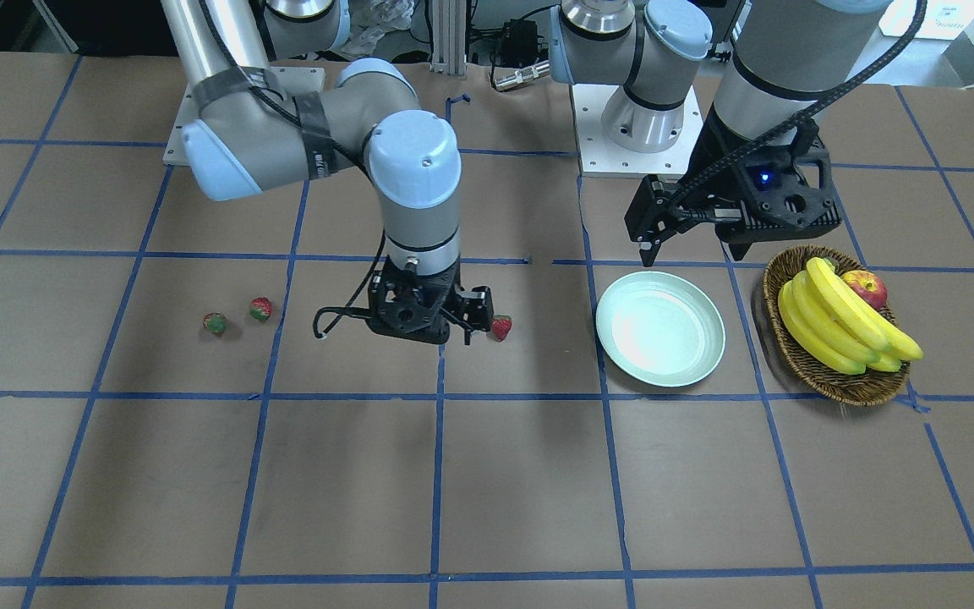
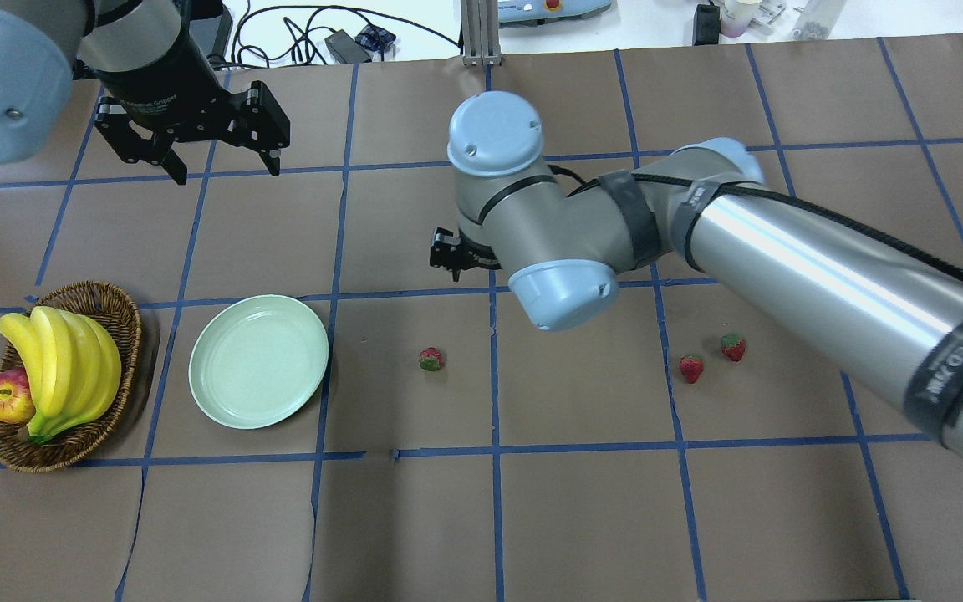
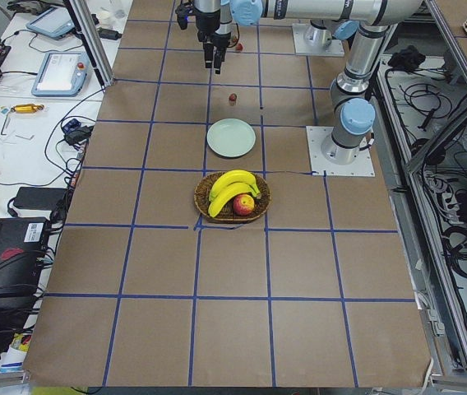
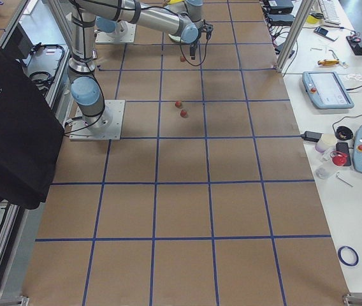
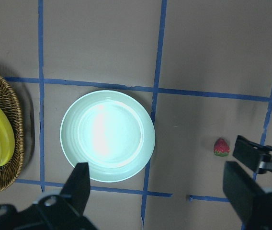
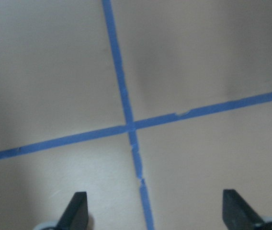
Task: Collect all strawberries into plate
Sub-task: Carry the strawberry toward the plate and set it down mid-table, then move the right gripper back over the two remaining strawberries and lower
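I should next grab the strawberry around its red body with my right gripper. Then it can be collected into the plate [image 1: 660, 328].
The pale mint plate [image 2: 258, 361] lies empty left of centre; it also shows in the left wrist view [image 5: 107, 135]. One strawberry [image 2: 430, 359] lies on the table right of the plate. Two more strawberries [image 2: 690, 368] [image 2: 732, 346] lie together further right. My right gripper [image 1: 463, 326] hangs open and empty above the table close to the single strawberry [image 1: 500, 327]. The right wrist view shows only its open fingers [image 6: 76, 213] over a blue tape cross. My left gripper [image 2: 222, 167] is open and empty, raised behind the plate. The strawberry [image 5: 221, 147] shows in its view.
A brown wicker basket [image 2: 118, 322] with bananas [image 2: 63, 368] and an apple [image 2: 9, 397] stands left of the plate. The brown table carries a grid of blue tape lines. The right arm's long link [image 2: 824, 276] spans the right half.
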You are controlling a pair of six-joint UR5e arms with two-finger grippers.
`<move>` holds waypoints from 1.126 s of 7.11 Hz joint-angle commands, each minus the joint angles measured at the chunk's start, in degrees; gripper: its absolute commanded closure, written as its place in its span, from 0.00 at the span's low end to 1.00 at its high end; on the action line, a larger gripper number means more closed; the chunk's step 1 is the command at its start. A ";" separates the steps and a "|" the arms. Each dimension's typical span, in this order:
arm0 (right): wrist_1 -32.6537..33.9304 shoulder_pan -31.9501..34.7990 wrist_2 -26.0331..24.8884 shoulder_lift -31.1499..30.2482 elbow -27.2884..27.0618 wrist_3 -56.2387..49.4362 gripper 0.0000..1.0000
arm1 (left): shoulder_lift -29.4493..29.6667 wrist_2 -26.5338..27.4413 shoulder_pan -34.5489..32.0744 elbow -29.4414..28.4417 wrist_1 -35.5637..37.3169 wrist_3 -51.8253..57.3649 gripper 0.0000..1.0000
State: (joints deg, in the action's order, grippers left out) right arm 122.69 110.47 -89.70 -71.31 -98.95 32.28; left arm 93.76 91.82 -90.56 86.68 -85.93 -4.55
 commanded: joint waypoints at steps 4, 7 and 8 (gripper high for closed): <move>-4.48 -12.28 -3.19 -5.14 -2.03 -15.05 0.00 | -0.15 -5.86 -1.63 -0.20 2.44 9.21 0.00; -4.57 -20.36 -5.03 -9.79 -13.16 -29.60 0.00 | -0.24 -5.42 -1.63 0.51 2.35 8.95 0.00; -5.27 -23.07 -5.48 -10.77 -14.85 -33.99 0.00 | -0.24 -5.42 -1.55 0.51 2.35 8.95 0.00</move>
State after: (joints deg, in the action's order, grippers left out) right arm 117.90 90.45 -94.31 -80.46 -110.91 3.55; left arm 93.52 86.35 -92.18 87.13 -83.56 4.44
